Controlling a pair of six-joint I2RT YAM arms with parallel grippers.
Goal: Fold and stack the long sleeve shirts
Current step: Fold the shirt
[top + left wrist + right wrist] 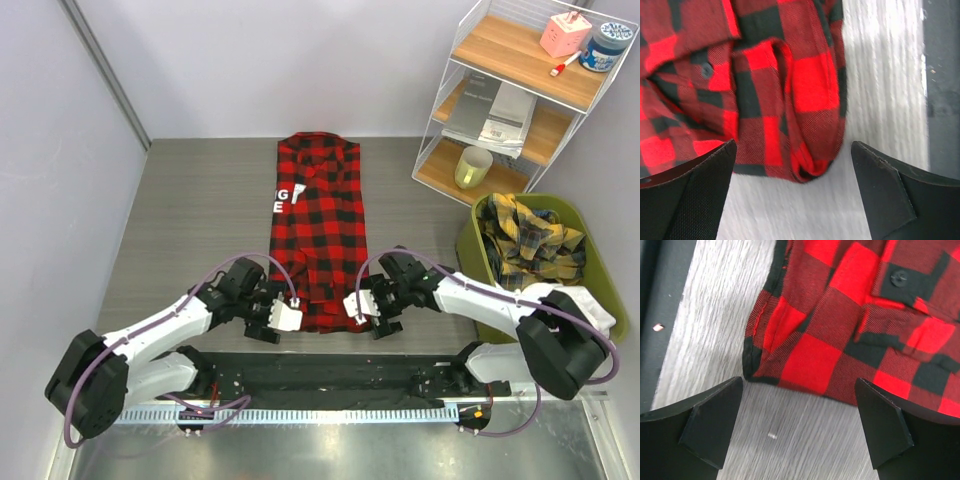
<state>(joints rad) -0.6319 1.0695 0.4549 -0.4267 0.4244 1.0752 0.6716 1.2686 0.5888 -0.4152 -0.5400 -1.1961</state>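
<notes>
My right gripper should next grab the flannel shirt's near corner, opposite my left gripper's corner, to fold its near end over the shirt.
A red-and-black check flannel shirt lies flat in a long narrow strip down the middle of the table, a white lettered patch at its left side. My left gripper is open just short of the strip's near left corner, which shows in the left wrist view between the black fingertips. My right gripper is open just short of the near right corner; its fingertips hold nothing. A yellow-and-black check shirt lies bunched in the green bin.
A green bin stands at the right edge with a white cloth over its rim. A white wire shelf with a cup, books and a pink box stands at the back right. A black strip runs along the near edge.
</notes>
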